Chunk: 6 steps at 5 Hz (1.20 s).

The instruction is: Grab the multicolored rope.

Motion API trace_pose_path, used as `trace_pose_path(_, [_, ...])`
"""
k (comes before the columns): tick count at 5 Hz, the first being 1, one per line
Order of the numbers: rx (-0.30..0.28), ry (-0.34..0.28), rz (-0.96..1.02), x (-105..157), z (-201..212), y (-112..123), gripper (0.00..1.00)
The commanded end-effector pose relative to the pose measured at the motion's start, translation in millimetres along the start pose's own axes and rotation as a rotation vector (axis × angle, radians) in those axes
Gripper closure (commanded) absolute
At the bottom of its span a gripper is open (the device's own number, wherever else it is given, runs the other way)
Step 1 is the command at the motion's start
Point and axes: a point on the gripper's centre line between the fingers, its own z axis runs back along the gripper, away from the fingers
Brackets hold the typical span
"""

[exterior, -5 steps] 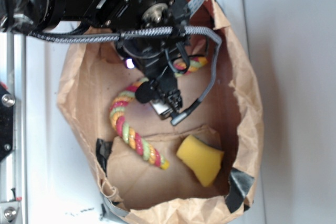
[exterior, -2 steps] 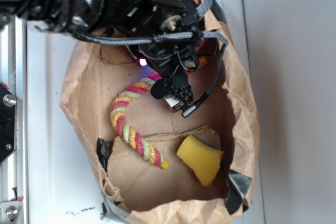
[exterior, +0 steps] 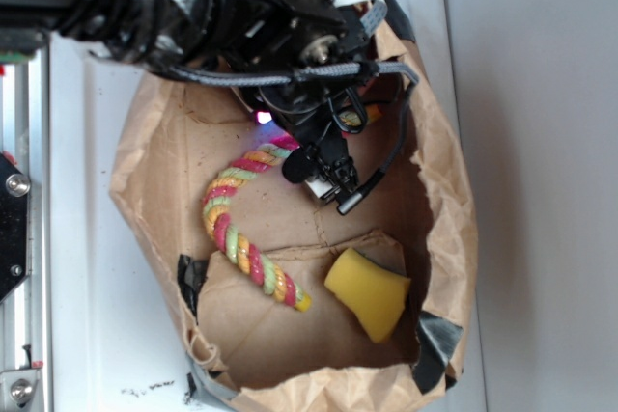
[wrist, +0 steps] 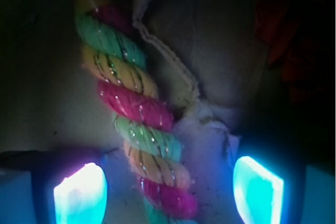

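My fingers are level with the pink strand (wrist: 168,199) on both sides in the wrist view, so my gripper is ready to close on the strand.
The multicolored rope (exterior: 232,238), twisted from pink, orange and green strands, lies curved on the floor of a brown paper bag (exterior: 446,229). Its upper stretch runs under the black arm. My gripper (exterior: 326,169) hangs over that upper stretch. In the wrist view the rope (wrist: 137,114) runs down between my two lit fingers (wrist: 81,195), with a gap on each side. There my gripper (wrist: 168,192) stands open and is not touching the rope.
A yellow sponge block (exterior: 367,292) lies on the bag floor at the lower right. Black tape patches (exterior: 440,340) sit on the bag's crumpled wall. A dim red shape (wrist: 286,30) shows at the upper right of the wrist view.
The arm has shifted down and slightly right, so more of the rope's upper stretch now shows left of the gripper. The rope and sponge have not moved.
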Motion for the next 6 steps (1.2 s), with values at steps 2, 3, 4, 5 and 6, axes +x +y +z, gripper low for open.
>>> trace_pose_path(2, [0.031,-0.041,-0.001,4.8,11.8,-5.4,0.0])
trace_pose_path(3, [0.036,-0.035,0.011,4.5,13.9,-4.5,0.0])
trace_pose_path(4, [0.042,-0.047,0.021,5.2,13.6,-4.4,1.0])
trace_pose_path(5, [0.034,-0.045,0.02,5.5,13.4,-5.3,1.0])
trace_pose_path(6, [0.039,-0.052,0.022,5.2,13.2,-5.7,1.0])
